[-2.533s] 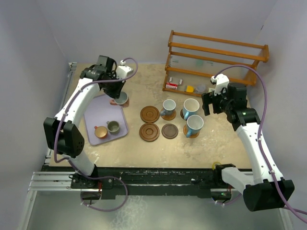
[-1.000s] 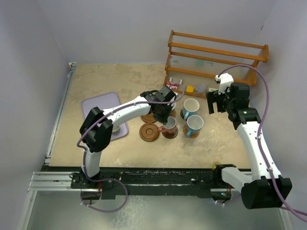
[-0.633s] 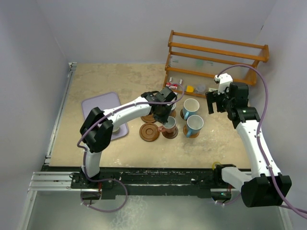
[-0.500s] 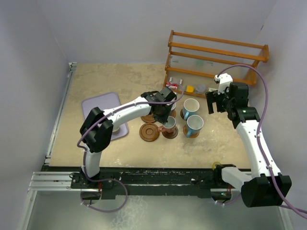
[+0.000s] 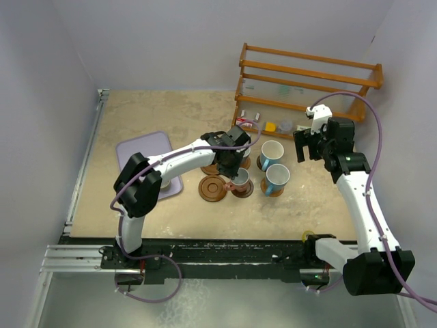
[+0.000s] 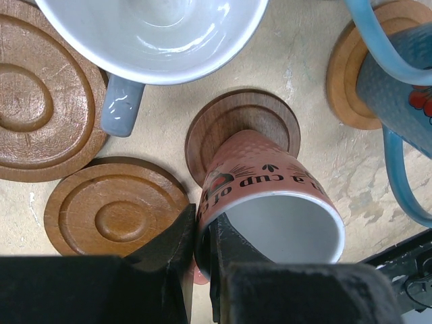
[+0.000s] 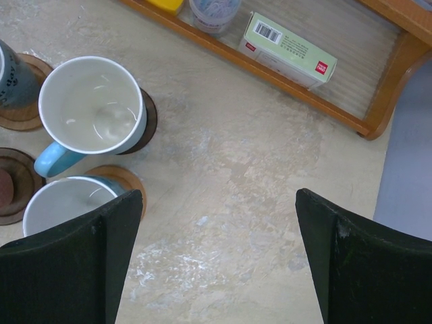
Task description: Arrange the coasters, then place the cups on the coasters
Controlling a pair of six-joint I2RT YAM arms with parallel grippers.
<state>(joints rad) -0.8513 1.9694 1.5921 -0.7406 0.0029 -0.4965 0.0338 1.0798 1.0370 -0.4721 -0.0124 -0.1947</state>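
Note:
The pink cup's base rests on the dark coaster, so the cup would stay standing. I should open my left gripper now.
My left gripper (image 6: 202, 251) is shut on the rim of the pink cup (image 6: 270, 202), one finger outside the wall and one inside. The cup's base rests on a dark round coaster (image 6: 243, 125). In the top view this cup (image 5: 240, 180) is in the front row of coasters. Two grooved coasters (image 6: 111, 216) (image 6: 34, 115) lie bare beside it. A white cup with a grey-blue handle (image 6: 155, 34) stands just behind. Two light-blue cups (image 5: 272, 154) (image 5: 276, 179) stand on coasters to the right. My right gripper (image 7: 219, 260) hangs open over bare table, right of those cups.
The wooden rack (image 5: 307, 89) stands at the back right, with a green box (image 7: 287, 50) on its lowest shelf. The lavender tray (image 5: 136, 150) lies at the left, partly under my left arm. A light-blue cup (image 6: 398, 81) on a pale coaster (image 6: 341, 81) stands close right of the pink cup.
My left arm has swung from the tray to the middle, bringing the pink cup onto the dark coaster that lay bare before. Over the last second it barely moves. The right arm is still.

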